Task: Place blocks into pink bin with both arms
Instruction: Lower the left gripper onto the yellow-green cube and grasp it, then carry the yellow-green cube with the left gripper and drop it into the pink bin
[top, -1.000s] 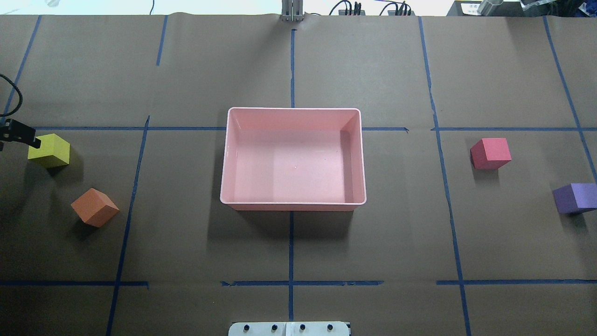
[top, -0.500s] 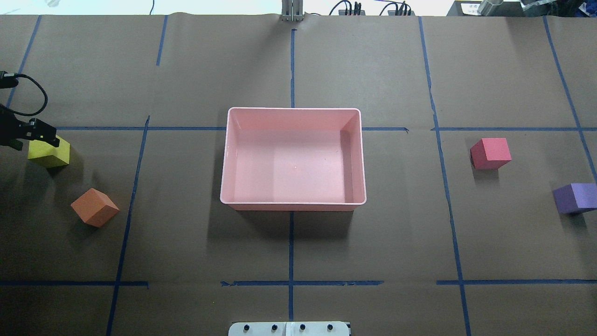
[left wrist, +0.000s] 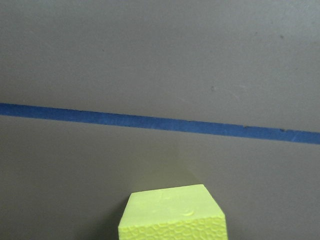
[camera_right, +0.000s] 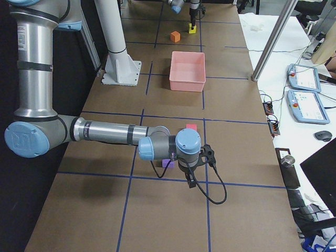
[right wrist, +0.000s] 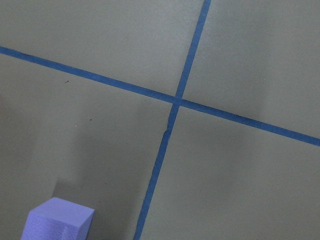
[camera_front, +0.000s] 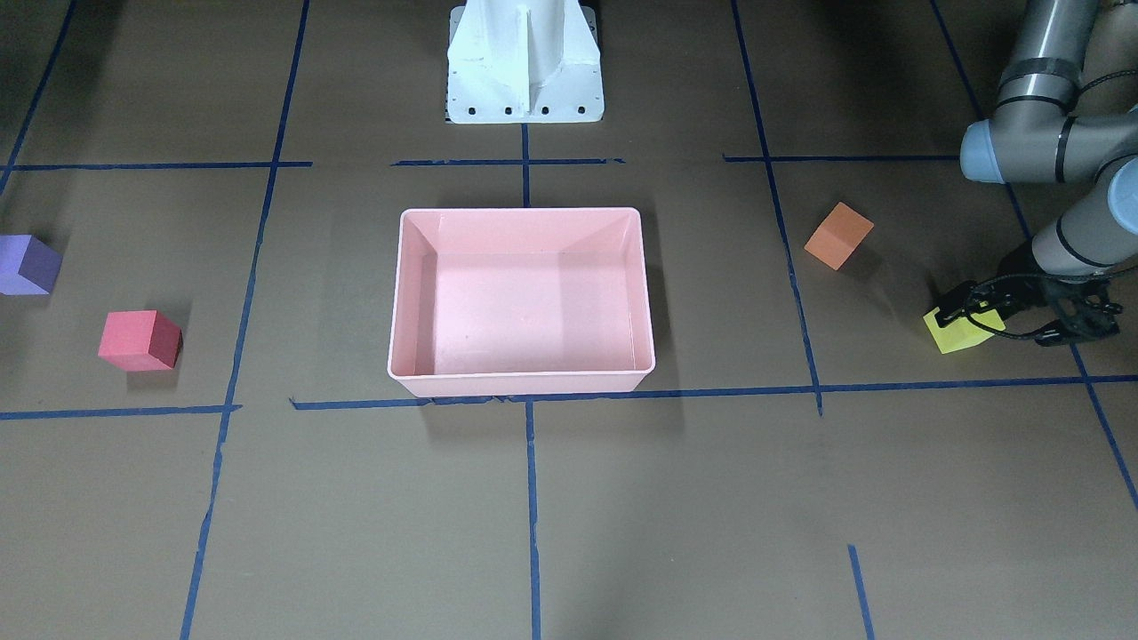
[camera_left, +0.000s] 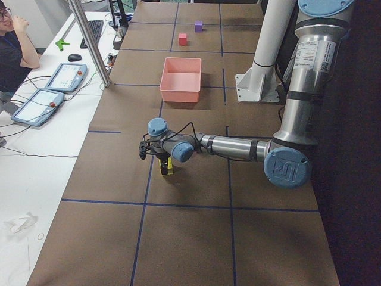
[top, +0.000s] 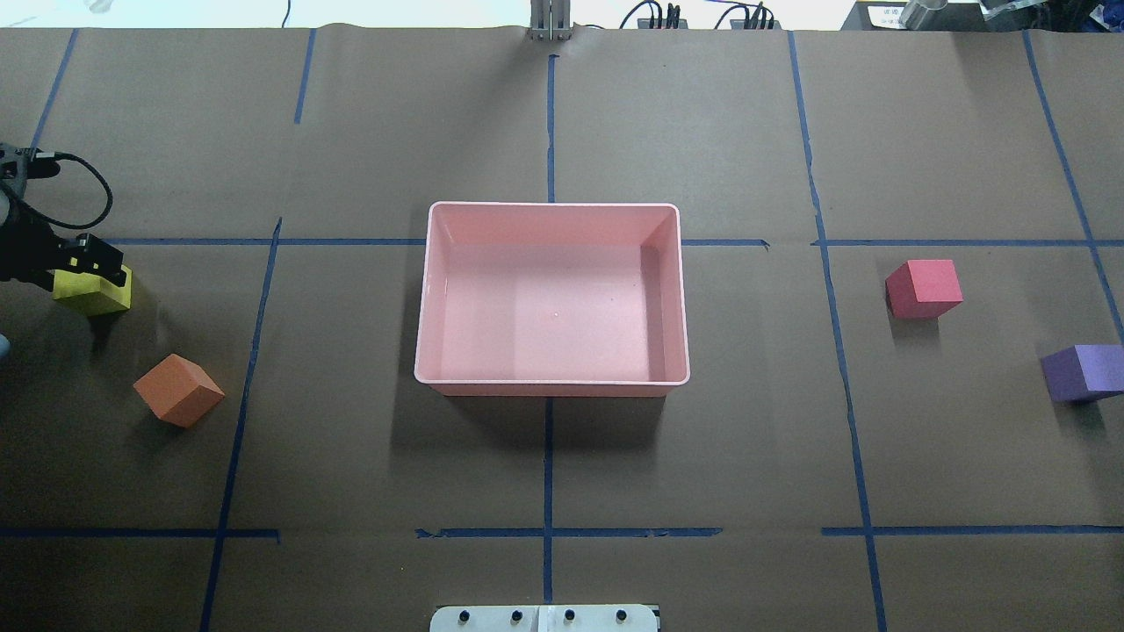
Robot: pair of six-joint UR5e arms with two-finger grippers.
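My left gripper is going to grab the opposite sides of the block next, so that it can then place the yellow-green block [top: 95, 298].
The pink bin [top: 553, 207] [camera_front: 520, 212] stands empty at the table's middle. On my left side lie the yellow-green block [top: 95, 298] [camera_front: 958, 335] [left wrist: 172, 212] and the orange block [top: 178, 390] [camera_front: 837, 235]. My left gripper [top: 83, 265] [camera_front: 969, 307] is low over the yellow-green block and open, its fingers around the block's top. On my right side lie the red block [top: 922, 288] [camera_front: 138, 340] and the purple block [top: 1082, 372] [right wrist: 60, 220]. My right gripper [camera_right: 190, 180] hangs next to the purple block; I cannot tell if it is open or shut.
Blue tape lines [top: 549, 456] cross the brown paper on the table. The white pedestal base [camera_front: 524, 62] stands behind the bin on my side. A metal pole [camera_right: 273, 42] and control pendants [camera_right: 302, 79] are beyond the table's far edge.
My left gripper has moved down over the yellow-green block. None of the blocks nor the bin has moved.
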